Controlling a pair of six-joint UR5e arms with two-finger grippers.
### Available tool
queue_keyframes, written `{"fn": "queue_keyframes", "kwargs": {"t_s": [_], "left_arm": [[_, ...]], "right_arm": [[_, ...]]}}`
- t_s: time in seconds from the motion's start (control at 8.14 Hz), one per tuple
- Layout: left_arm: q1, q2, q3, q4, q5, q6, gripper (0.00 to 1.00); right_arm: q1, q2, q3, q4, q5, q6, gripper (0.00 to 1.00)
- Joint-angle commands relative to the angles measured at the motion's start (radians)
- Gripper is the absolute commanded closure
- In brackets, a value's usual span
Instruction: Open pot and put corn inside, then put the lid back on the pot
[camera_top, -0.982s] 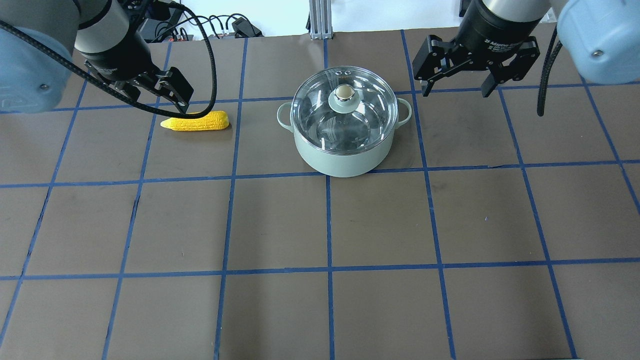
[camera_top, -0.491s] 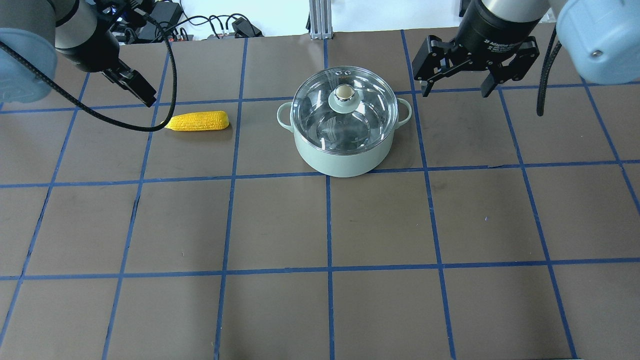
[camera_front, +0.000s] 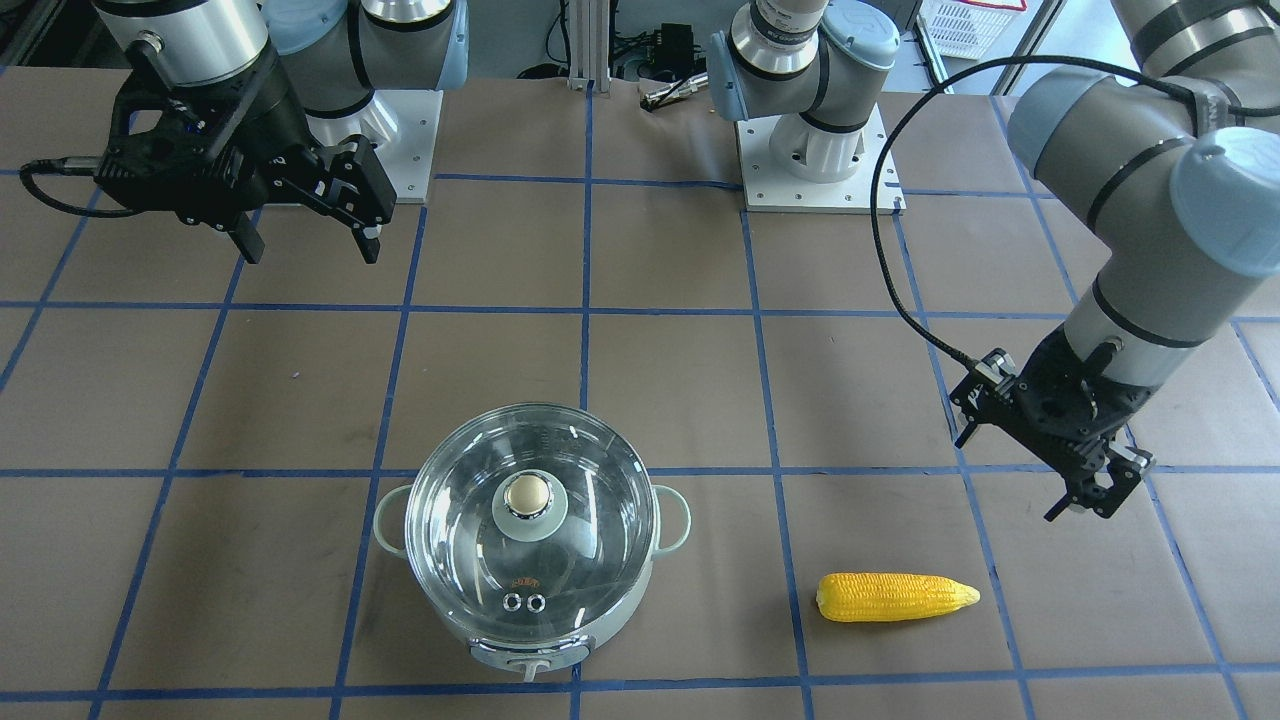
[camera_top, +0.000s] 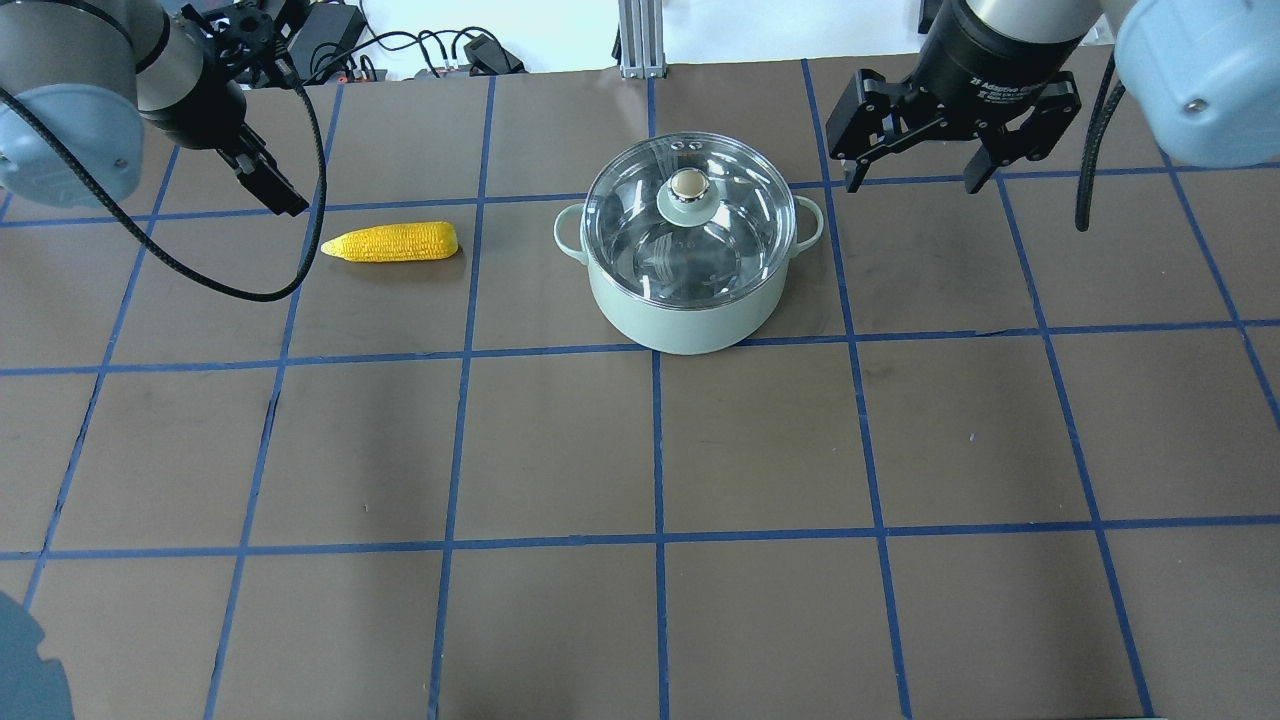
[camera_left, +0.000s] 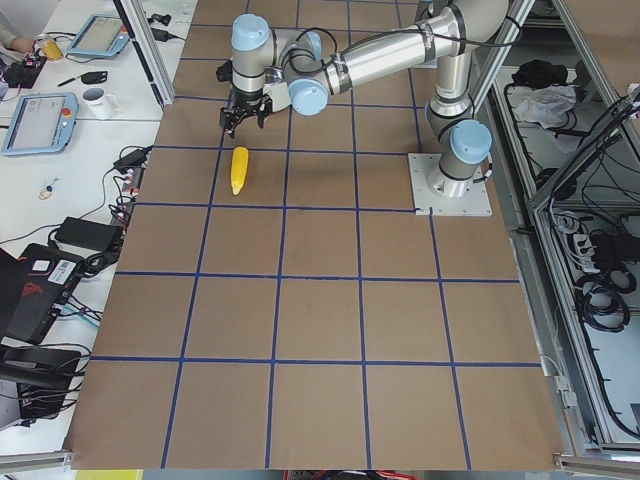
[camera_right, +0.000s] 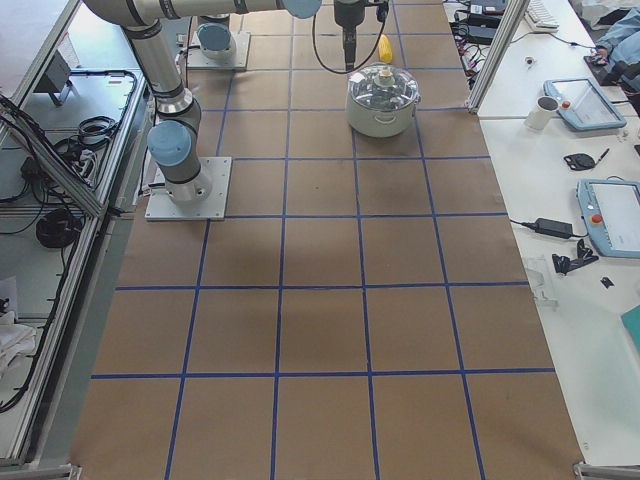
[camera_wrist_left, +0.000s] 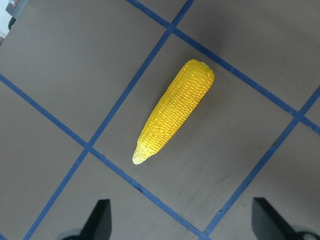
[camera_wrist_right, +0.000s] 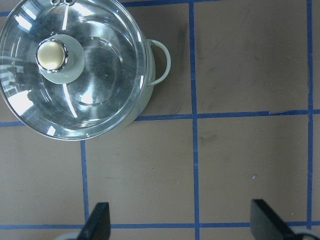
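Observation:
The yellow corn needs to go inside the pot, so my left gripper will take hold of it next around the middle of its body (camera_front: 895, 596) (camera_wrist_left: 171, 112).
The mint-green pot (camera_top: 688, 312) stands on the table's far centre with the clear glass lid (camera_top: 720, 225) seated on it; both also show in the front view, pot (camera_front: 610, 625) and lid (camera_front: 460, 560). The yellow corn (camera_top: 392, 243) lies flat to the pot's left, pale tip pointing away from it. My left gripper (camera_top: 268, 185) is open and empty, raised just beyond the corn's tip; its wrist view shows the corn (camera_wrist_left: 172, 112) ahead of the fingers. My right gripper (camera_top: 912, 185) is open and empty, raised to the right of the pot's handle (camera_wrist_right: 160, 62).
The brown table carries a blue tape grid. The two arm bases (camera_front: 820, 150) sit on the robot's side. Cables (camera_top: 430, 50) and a metal post (camera_top: 635, 40) stand at the far edge. A bench with tablets (camera_right: 610, 210) runs along the table's far edge.
My left gripper has moved left, off the corn's tip, and turned edge-on to the overhead view. The corn, pot, lid and right arm have not moved.

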Motion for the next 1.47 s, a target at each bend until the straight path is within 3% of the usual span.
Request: {"fn": "queue_keyframes", "kwargs": {"t_s": [0.0, 0.25, 0.86, 0.98, 1.11, 1.35], "left_arm": [[0.018, -0.117, 0.001, 0.046, -0.158, 0.107, 0.0], [0.023, -0.183, 0.007, 0.055, -0.252, 0.19, 0.0], [0.035, -0.295, 0.008, 0.199, -0.257, 0.355, 0.0], [0.035, -0.306, 0.008, 0.201, -0.265, 0.356, 0.0], [0.035, -0.31, 0.008, 0.201, -0.263, 0.358, 0.0], [0.035, -0.345, 0.01, 0.202, -0.263, 0.358, 0.0]], "right_arm": [[0.0, 0.0, 0.0, 0.003, 0.0, 0.002, 0.0], [0.0, 0.0, 0.0, 0.001, 0.0, 0.002, 0.0], [-0.002, 0.003, 0.0, -0.003, 0.003, -0.007, 0.0], [-0.005, 0.008, 0.0, -0.04, 0.004, -0.008, 0.0], [-0.002, 0.014, -0.002, -0.156, 0.02, 0.008, 0.0], [0.006, 0.116, -0.023, -0.212, 0.021, 0.032, 0.0]]}}
